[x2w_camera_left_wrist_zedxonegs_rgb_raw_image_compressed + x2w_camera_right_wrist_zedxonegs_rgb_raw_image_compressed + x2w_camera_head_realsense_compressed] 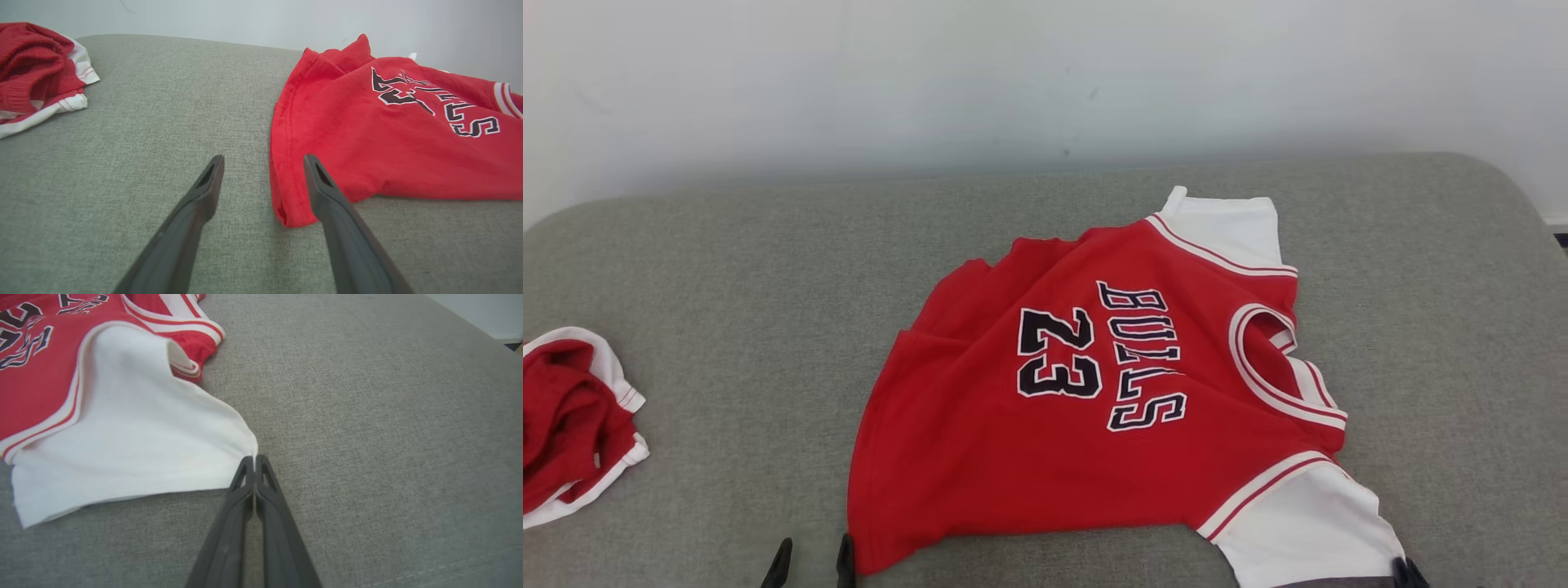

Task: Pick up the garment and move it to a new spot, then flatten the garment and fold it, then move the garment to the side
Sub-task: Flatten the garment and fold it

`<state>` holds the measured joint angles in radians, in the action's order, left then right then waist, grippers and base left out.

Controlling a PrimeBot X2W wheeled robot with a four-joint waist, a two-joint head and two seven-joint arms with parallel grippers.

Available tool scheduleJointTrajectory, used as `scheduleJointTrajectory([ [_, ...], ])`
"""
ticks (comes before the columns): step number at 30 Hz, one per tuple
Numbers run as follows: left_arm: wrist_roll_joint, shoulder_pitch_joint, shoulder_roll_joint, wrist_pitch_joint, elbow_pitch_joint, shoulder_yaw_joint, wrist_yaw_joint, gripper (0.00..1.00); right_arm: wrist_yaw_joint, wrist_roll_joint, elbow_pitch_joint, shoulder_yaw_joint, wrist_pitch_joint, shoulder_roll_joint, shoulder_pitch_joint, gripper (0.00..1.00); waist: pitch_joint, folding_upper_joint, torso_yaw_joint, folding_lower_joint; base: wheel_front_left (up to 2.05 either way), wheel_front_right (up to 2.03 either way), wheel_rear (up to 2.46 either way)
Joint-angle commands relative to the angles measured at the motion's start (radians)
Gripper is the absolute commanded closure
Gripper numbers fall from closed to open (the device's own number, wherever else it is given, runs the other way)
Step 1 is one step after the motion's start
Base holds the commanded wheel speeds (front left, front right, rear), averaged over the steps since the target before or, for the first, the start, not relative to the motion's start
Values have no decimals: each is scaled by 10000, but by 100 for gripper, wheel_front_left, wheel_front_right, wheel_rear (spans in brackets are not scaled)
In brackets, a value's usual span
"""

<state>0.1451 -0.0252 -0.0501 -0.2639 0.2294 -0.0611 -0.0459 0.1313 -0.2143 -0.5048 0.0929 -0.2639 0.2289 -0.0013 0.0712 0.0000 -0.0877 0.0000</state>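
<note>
Next, my left gripper pinches the garment by its near hem corner (pixel 867 559). The cloth edge lifts slightly there, while the far side of the red body (pixel 1032 451) is still bunched up in folds.
The garment (pixel 1054 441) is a red jersey with white sleeves and black "BULLS 23" lettering, spread mostly flat on the grey cushion (pixel 727 269). My left gripper (pixel 814 562) stands open at the jersey's near-left hem corner. In the left wrist view that gripper (pixel 263 163) straddles the red hem (pixel 286 171), one finger over the cloth and one on bare cushion. My right gripper (pixel 254 459) is shut, pinching the corner of the white sleeve (pixel 122 437). In the head view this gripper (pixel 1409 573) peeks in at the sleeve's near-right corner.
A second red and white garment (pixel 572 416) lies bunched at the cushion's left edge, also visible at the left wrist view's top left (pixel 36 69). A pale wall (pixel 1045 73) rises behind the cushion. Bare grey cushion (pixel 388 416) stretches right of the jersey.
</note>
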Motion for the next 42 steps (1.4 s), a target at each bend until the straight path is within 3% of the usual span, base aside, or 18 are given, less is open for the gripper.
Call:
scheduleJointTrajectory([
  [1,52,60,-13,-10,52,-8,-44,0,-10,-131,32,54,-1,74,214,0,-147,0,-296,0,0,0,0],
  [14,-189,95,-10,-10,-24,50,-115,0,-10,464,1790,-452,-1,440,75,0,-420,0,-43,0,0,0,0],
  [21,-713,58,-14,-11,-186,16,-127,0,-10,677,2413,-445,-1,160,-143,0,-648,0,410,0,0,0,0],
  [27,-966,202,-12,-10,-158,223,54,0,-10,761,2616,-123,-1,-73,-207,0,-884,0,589,0,0,0,0],
  [42,-1001,430,-10,-10,-245,294,-28,0,-10,703,2831,344,-1,-342,102,0,-1375,0,625,0,0,0,0],
])
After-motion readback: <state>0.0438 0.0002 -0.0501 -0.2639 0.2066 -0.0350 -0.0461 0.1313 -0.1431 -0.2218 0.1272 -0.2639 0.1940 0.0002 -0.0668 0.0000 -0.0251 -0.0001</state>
